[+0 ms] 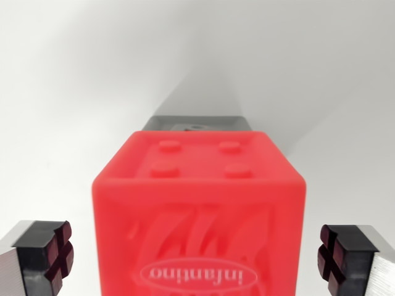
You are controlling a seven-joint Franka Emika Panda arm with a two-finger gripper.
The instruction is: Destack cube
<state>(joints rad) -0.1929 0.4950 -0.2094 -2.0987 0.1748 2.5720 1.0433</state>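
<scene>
The cubes need to be unstacked. My gripper will next grab the red cube by its sides on either side of the raised infantino lettering.
A red cube with round studs on top and raised "infantino" lettering on its near face fills the lower middle of the wrist view. A grey cube shows just behind its top edge, mostly hidden by the red one. My gripper is open, and the red cube stands between its fingers. The left pad and the right pad each sit a little apart from the cube's sides, with white surface showing in both gaps.
A plain white surface surrounds the cubes. A soft grey shadow stretches away behind them.
</scene>
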